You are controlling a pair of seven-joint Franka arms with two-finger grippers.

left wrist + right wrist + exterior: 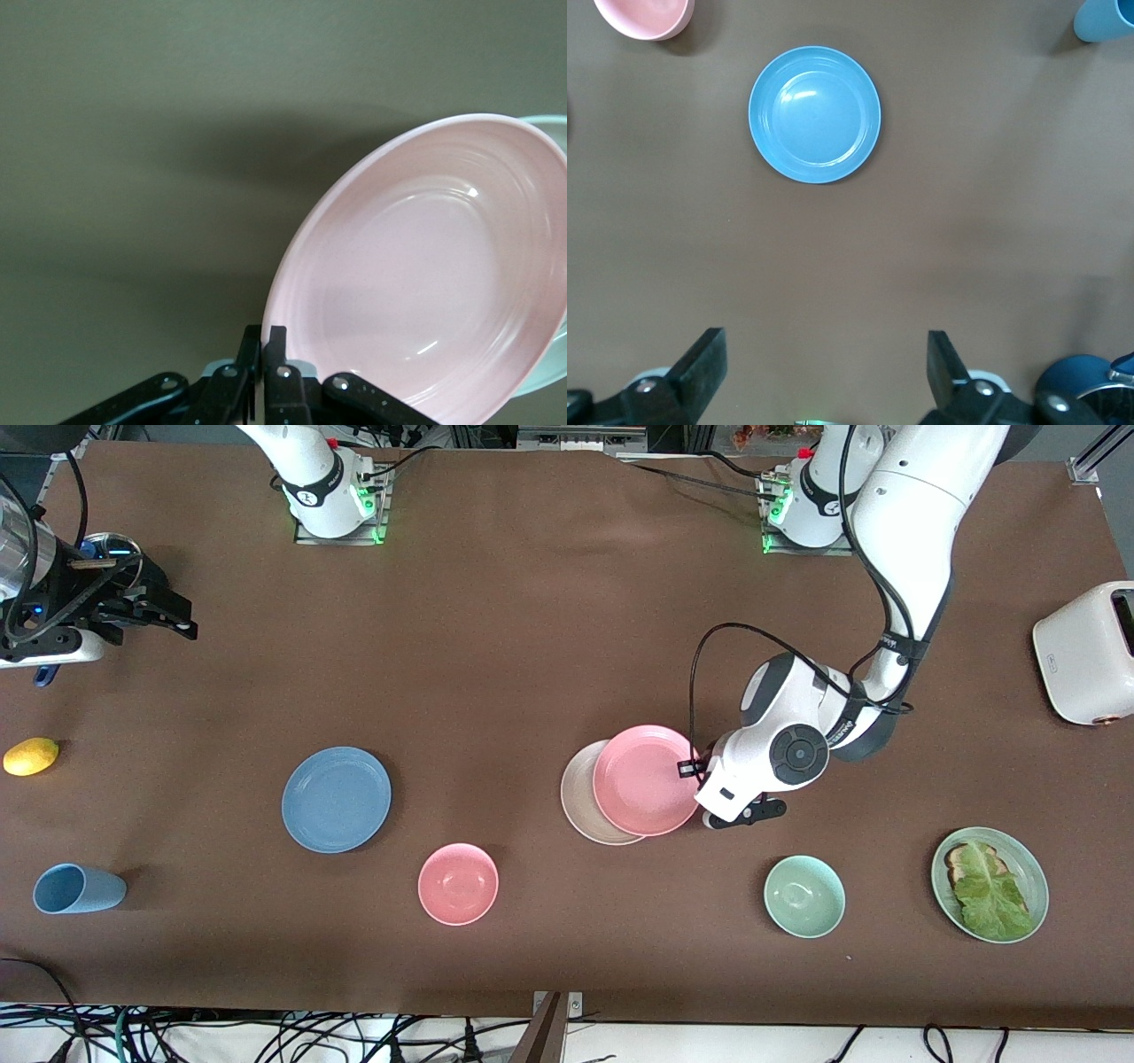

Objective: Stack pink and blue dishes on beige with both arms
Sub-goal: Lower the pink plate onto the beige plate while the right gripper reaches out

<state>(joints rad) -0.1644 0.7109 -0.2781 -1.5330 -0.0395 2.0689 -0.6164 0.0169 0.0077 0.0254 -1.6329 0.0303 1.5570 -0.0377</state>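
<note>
The pink plate still needs to be moved about 4 cm across, toward the uncovered side of the beige plate, and lowered about 1 cm by my left gripper before it opens, because a crescent of the beige plate shows beside the pink plate.
The pink plate (642, 779) covers most of the beige plate (576, 802), shifted toward the left arm's end so that a crescent of beige shows. My left gripper (694, 771) is shut on the pink plate's rim; in the left wrist view its fingers (276, 341) pinch the edge of the pink plate (425, 283). The blue plate (337, 799) lies flat on the table toward the right arm's end, untouched. My right gripper (182, 622) hangs open and empty over the table at the right arm's end. The right wrist view shows the blue plate (815, 115) well away from the right gripper (824, 354).
A pink bowl (458, 883), a green bowl (803, 896) and a green plate with lettuce (990, 884) sit nearer to the front camera. A light blue cup (78, 888) and a lemon (31, 756) lie at the right arm's end. A white toaster (1085, 654) stands at the left arm's end.
</note>
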